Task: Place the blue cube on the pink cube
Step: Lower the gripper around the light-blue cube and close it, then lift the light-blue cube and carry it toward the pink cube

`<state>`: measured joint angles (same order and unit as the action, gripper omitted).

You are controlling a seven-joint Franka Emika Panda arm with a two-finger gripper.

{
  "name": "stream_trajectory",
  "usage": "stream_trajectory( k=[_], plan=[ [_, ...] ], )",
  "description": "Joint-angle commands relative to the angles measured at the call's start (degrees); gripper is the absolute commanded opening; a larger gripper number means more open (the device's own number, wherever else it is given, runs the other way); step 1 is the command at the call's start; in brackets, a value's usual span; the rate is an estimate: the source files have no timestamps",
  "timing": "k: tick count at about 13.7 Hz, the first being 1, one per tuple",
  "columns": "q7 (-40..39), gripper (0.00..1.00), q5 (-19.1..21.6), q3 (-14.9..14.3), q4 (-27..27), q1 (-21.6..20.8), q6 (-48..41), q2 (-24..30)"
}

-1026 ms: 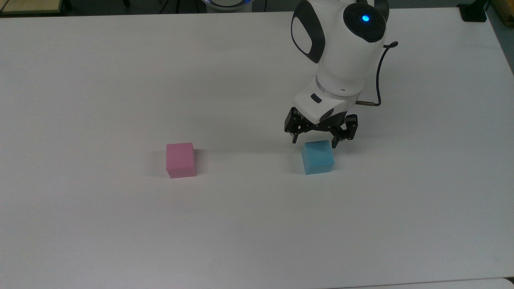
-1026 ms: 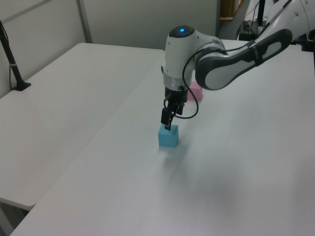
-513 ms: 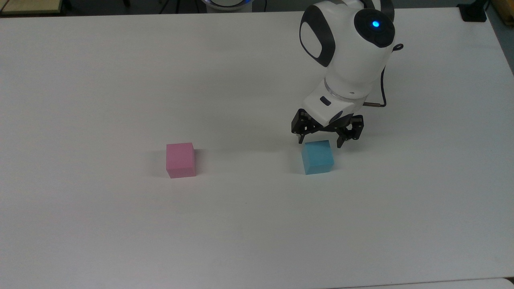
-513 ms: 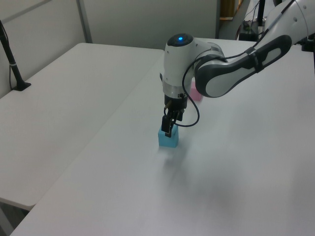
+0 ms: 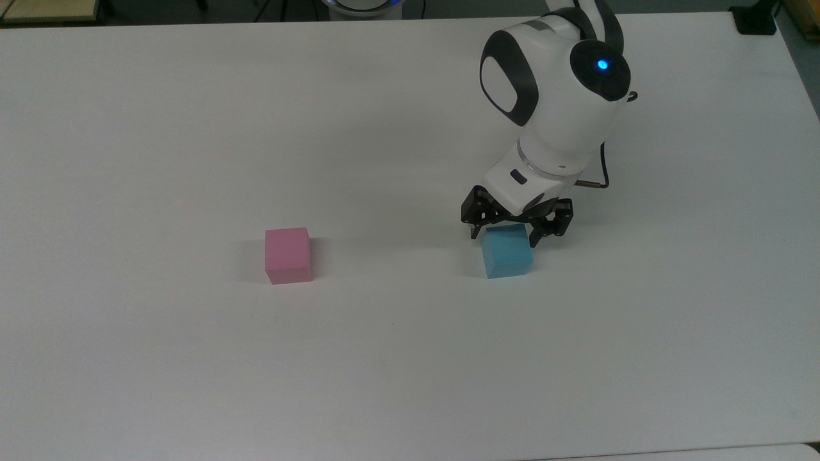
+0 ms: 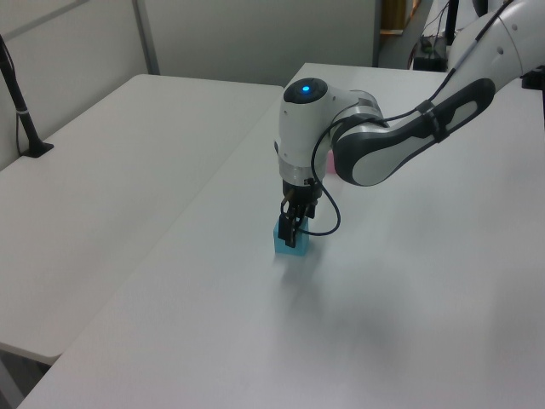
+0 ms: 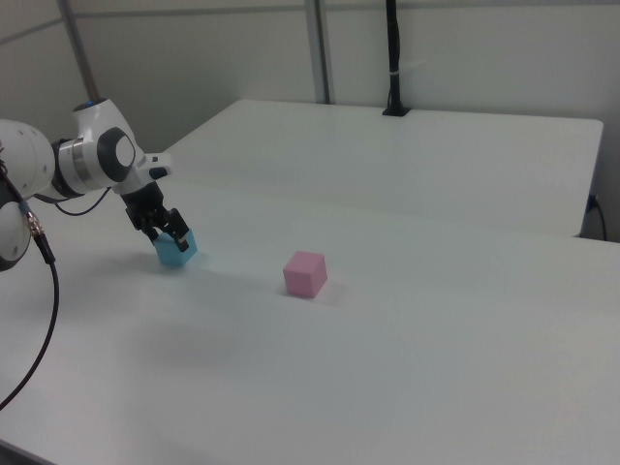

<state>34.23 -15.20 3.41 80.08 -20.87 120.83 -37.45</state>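
Observation:
The gripper grabs the blue cube by its upper part next, so the blue cube's bottom stays free to rest on the pink cube.
The blue cube rests on the white table, right of centre in the top view. My gripper is low over it, open, with one finger on each side of the cube's upper part; contact cannot be told. From the side, the gripper hangs straight down onto the blue cube. The pink cube sits by itself well off to the top view's left. In the right view the pink cube lies right of the blue cube and the gripper.
A second white table adjoins this one along a seam. A black post is clamped at its far edge, and the same post stands at the back of the right view. The arm's black cable hangs beside the wrist.
The gripper has come down from just above the blue cube until its open fingers straddle the cube's top. Both cubes have stayed in place.

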Motion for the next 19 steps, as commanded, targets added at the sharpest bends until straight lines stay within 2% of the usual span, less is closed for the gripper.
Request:
stream_trajectory(
  k=[1,2,3,4,13,16,19],
  plan=[
    [1.5,0.82,-1.6,-0.4,-1.8,-0.8,0.6,-1.1],
    [1.5,0.69,-1.6,-0.4,-1.8,-0.9,0.6,-1.1],
    [1.6,0.60,-1.6,-0.4,-1.8,-1.0,0.6,-1.1],
    [1.5,0.56,-1.7,-0.4,-1.8,-1.1,0.5,-1.0],
    [1.3,0.55,-1.7,-0.5,-1.3,-0.3,-0.2,3.0],
    [0.8,0.55,-1.4,-0.8,-1.2,1.1,-4.4,5.7],
    [-5.5,0.55,-0.5,-0.6,-0.1,3.4,-8.0,10.6]
  ],
)
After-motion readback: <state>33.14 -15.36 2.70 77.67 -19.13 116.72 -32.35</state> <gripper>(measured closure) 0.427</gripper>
